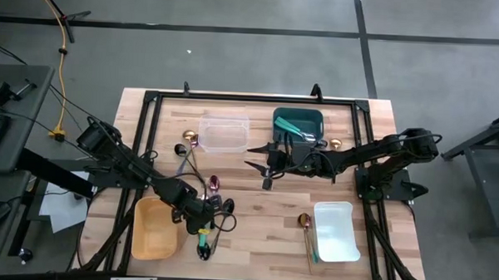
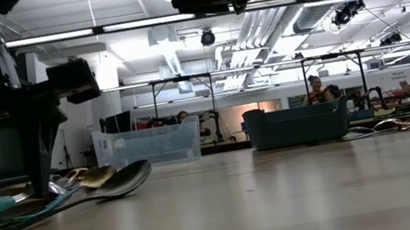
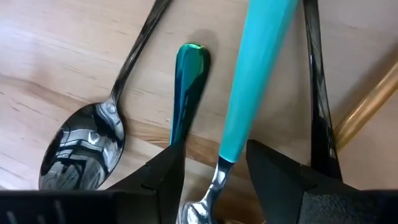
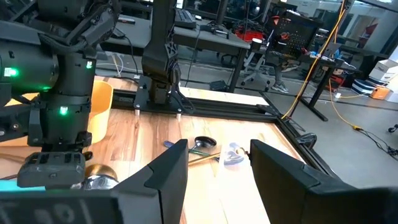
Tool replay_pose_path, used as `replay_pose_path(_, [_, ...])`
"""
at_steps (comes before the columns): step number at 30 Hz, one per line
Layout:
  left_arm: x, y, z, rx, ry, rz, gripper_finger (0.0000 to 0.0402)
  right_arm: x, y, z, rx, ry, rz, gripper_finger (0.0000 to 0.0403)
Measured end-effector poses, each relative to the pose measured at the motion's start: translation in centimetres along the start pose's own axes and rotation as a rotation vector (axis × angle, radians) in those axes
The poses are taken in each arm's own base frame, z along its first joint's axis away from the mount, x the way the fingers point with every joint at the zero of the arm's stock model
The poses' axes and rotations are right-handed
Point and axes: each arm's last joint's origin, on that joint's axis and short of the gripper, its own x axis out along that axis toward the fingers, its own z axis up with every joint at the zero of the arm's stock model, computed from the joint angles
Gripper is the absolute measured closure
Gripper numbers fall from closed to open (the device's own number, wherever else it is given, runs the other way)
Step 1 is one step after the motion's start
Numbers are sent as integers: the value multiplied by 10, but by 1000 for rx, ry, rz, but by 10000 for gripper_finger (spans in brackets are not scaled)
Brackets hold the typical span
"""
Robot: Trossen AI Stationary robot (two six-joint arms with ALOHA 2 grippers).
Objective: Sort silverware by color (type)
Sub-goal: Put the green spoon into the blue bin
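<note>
I need to close my left gripper on the utensil now. Both fingers are on either side of the teal handle (image 3: 234, 142) at the handle's depth, by the silver neck (image 3: 220, 177).
Low over a loose cluster of silverware (image 1: 206, 234) at the near-left of the table is my left gripper (image 1: 202, 221), open. In the left wrist view its fingers (image 3: 163, 177) stand on either side of a teal-handled utensil (image 3: 252, 74), where the handle meets its silver neck, without touching it. Beside that piece lie a black spoon (image 3: 84, 146), a shiny green-blue handle (image 3: 186, 81), a black handle (image 3: 317, 99) and a gold handle (image 3: 367, 106). My right gripper (image 1: 261, 167) hovers open above the table's middle, holding nothing. A pink-purple spoon (image 1: 214, 184) lies in the cluster, and three gold spoons (image 1: 189, 139) (image 1: 304, 221) lie apart from it.
Four containers stand on the table: clear (image 1: 225, 132) and teal (image 1: 298, 125) at the far side, yellow (image 1: 155, 228) near-left, white (image 1: 334, 230) near-right. The teal one holds teal-handled pieces. A black frame rims the table (image 1: 256, 202). People sit far off in the room (image 2: 317, 88).
</note>
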Motion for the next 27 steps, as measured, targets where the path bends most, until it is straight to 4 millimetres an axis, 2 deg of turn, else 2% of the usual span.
replay_pose_path(7, [0, 0, -1, -10, 6, -2, 249, 0, 0, 0, 0, 0, 0, 233])
replay_pose_path(10, [0, 0, -2, -21, 9, -8, 284, 0, 0, 0, 0, 0, 0, 233])
replay_pose_path(16, [2, 2, -2, -81, 18, 23, 380, 0, 0, 0, 0, 0, 0, 233])
replay_pose_path(22, [-2, 2, -3, -145, 30, 38, 377, 0, 0, 0, -2, 0, 0, 233])
replay_pose_path(27, [-17, 5, -2, -186, -9, 74, 389, 0, 0, 0, -3, 0, 0, 233])
